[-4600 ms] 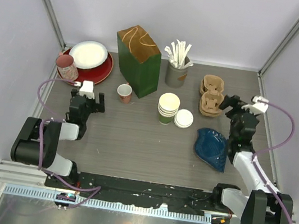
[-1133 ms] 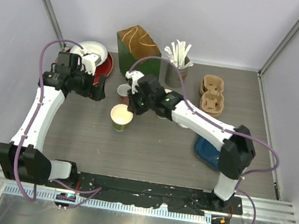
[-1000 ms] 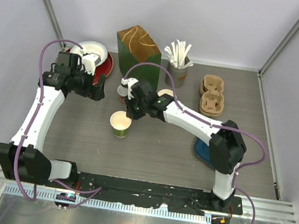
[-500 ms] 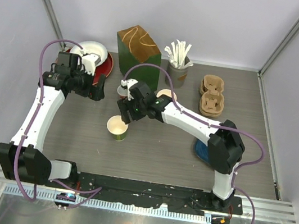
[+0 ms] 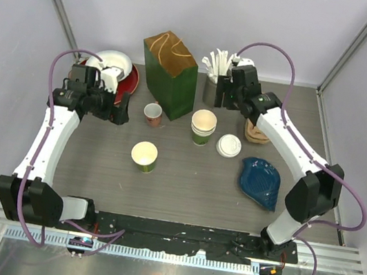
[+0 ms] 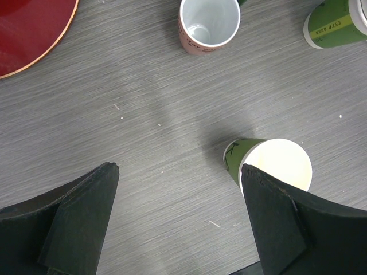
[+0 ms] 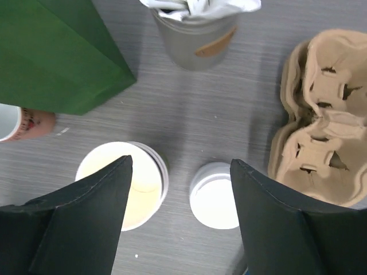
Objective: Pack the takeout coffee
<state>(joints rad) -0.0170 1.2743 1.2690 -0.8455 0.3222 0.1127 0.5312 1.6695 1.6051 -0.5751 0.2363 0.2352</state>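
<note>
My right gripper should next grab the stack's top cup by its rim point(image 5: 215, 119), then set it beside the lone green cup.
One green paper cup point(image 5: 144, 156) stands alone and lidless on the table; it also shows in the left wrist view point(image 6: 275, 166). A stack of green cups point(image 5: 203, 127) stands at mid-table, with a stack of white lids point(image 5: 228, 145) to its right. My right gripper point(image 5: 224, 95) is open and empty, high above the cup stack point(image 7: 123, 183) and the lids point(image 7: 215, 195). My left gripper point(image 5: 119, 108) is open and empty, up and left of the lone cup, over bare table point(image 6: 179, 172).
A green paper bag point(image 5: 169, 72) stands at the back, with a grey cup of stirrers point(image 5: 217, 80) to its right. Brown cardboard carriers point(image 5: 259, 125) lie at right, a blue dish point(image 5: 260, 181) in front of them. A small red-and-white cup point(image 5: 152, 113) and a red plate point(image 5: 126, 83) are at left.
My right gripper let go of the single green cup and drew back from mid-table to the rear right, above the stack and lids. The cup stands alone. My left arm rose.
</note>
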